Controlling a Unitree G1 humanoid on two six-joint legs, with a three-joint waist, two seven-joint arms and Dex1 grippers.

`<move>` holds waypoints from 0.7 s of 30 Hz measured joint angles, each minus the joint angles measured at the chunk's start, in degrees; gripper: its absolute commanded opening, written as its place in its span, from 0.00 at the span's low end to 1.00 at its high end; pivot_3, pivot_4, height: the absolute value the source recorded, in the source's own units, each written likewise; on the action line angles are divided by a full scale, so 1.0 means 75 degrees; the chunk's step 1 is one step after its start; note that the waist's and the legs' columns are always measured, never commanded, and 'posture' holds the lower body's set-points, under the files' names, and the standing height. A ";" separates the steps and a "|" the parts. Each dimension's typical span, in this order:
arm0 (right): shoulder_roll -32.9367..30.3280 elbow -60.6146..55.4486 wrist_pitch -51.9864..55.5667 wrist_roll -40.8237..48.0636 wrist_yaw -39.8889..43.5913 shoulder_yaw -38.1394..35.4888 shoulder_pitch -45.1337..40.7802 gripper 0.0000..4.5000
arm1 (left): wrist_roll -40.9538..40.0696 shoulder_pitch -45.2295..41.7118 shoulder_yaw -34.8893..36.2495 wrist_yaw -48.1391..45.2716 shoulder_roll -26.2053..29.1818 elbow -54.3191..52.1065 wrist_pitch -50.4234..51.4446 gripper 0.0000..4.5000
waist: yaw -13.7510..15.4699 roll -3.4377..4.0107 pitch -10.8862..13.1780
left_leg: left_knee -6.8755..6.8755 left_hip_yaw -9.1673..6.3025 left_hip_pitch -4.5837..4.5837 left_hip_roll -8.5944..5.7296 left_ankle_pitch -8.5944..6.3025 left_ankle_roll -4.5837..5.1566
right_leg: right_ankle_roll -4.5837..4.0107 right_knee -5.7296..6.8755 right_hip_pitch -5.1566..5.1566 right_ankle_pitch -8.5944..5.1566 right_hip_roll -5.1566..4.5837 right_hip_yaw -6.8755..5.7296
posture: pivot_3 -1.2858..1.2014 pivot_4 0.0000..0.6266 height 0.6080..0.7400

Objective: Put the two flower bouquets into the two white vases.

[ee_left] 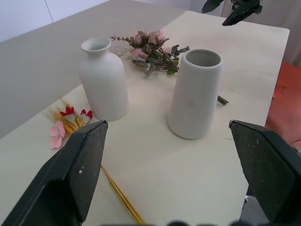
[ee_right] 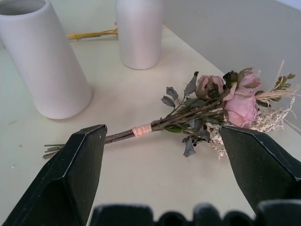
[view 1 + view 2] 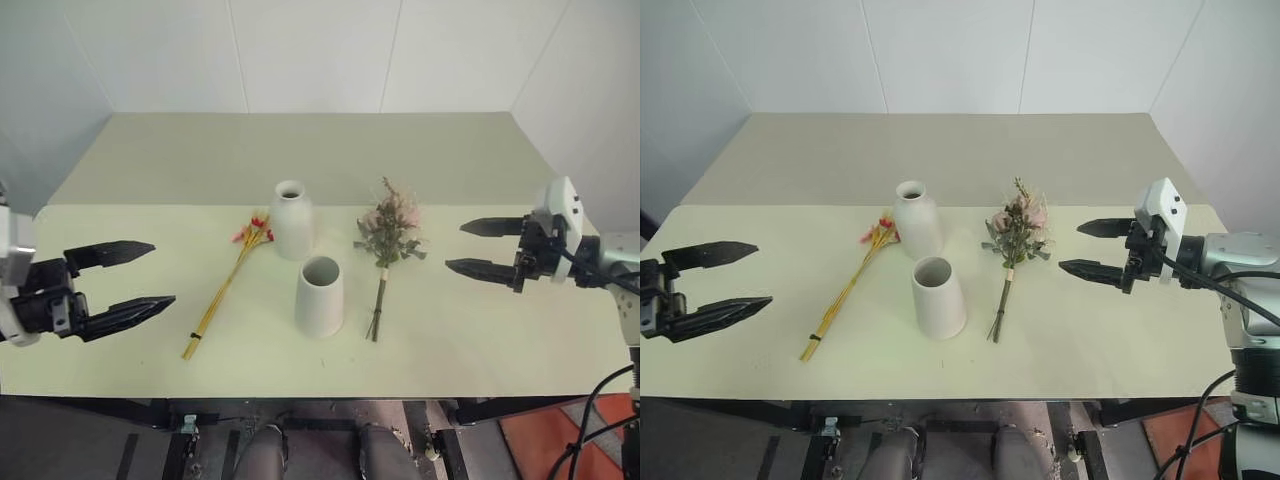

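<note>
Next, my left gripper grabs the yellow stems of the straw bouquet, since loose red petals and wispy heads top the bouquet.
Two white vases stand mid-table: a bottle-shaped vase [image 3: 292,220] with a narrow neck at the back and a wide-mouthed tapered vase [image 3: 320,296] in front of it. A slim bunch of yellow straw stems with red flowers [image 3: 226,284] lies flat to the left of them. The pink rose bouquet [image 3: 386,245] lies flat to their right. My left gripper [image 3: 138,277] hovers open at the table's left end, empty. Open and empty too, my right gripper [image 3: 470,246] hangs right of the rose bouquet [image 2: 207,106], facing it.
The pale green table [image 3: 480,340] ends at a front edge near me and meets a grey band at the back, before the white walls. Bare tabletop lies between each gripper and the nearest bouquet. An orange floor patch [image 3: 560,440] shows at the lower right.
</note>
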 measured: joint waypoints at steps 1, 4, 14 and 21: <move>-0.0018 -0.0003 0.0000 0.0000 0.0000 0.0000 0.0000 1.00 | -0.0051 0.0077 0.0055 0.0015 -0.0040 -0.0065 0.0052 1.00 | 0.0002 0.0000 0.0000 | 0.0000 0.0000 0.0002 -0.0001 0.0000 0.0000 | 0.0000 0.0001 0.0001 0.0000 0.0000 0.0000 | 0.52 0.24 1.00; -0.0034 -0.0007 0.0000 0.0001 0.0005 -0.0002 -0.0002 1.00 | -0.0121 0.0176 0.0089 0.0114 -0.0085 -0.0204 0.0082 1.00 | 0.0003 0.0000 0.0000 | 0.0000 0.0000 0.0001 0.0000 0.0000 0.0000 | -0.0001 0.0000 0.0000 0.0000 0.0000 0.0000 | 0.52 0.24 1.00; -0.0034 -0.0003 0.0000 0.0000 0.0007 -0.0001 -0.0012 1.00 | -0.0199 0.0186 0.0094 0.0378 -0.0027 -0.0259 0.0139 1.00 | -0.0002 0.0000 0.0000 | -0.0001 0.0000 0.0001 0.0001 0.0000 0.0000 | -0.0001 0.0000 -0.0001 0.0001 0.0001 0.0000 | 0.52 0.24 1.00; 0.0016 -0.0052 0.0001 0.0012 0.0002 0.0015 -0.0262 1.00 | 0.0439 -0.1141 -0.1949 0.2324 0.1710 0.0229 0.2119 1.00 | 0.0007 0.0003 0.0001 | -0.0001 0.0001 0.0003 -0.0003 0.0000 0.0000 | 0.0050 0.0000 0.0002 -0.0026 0.0001 0.0001 | 0.52 0.24 1.00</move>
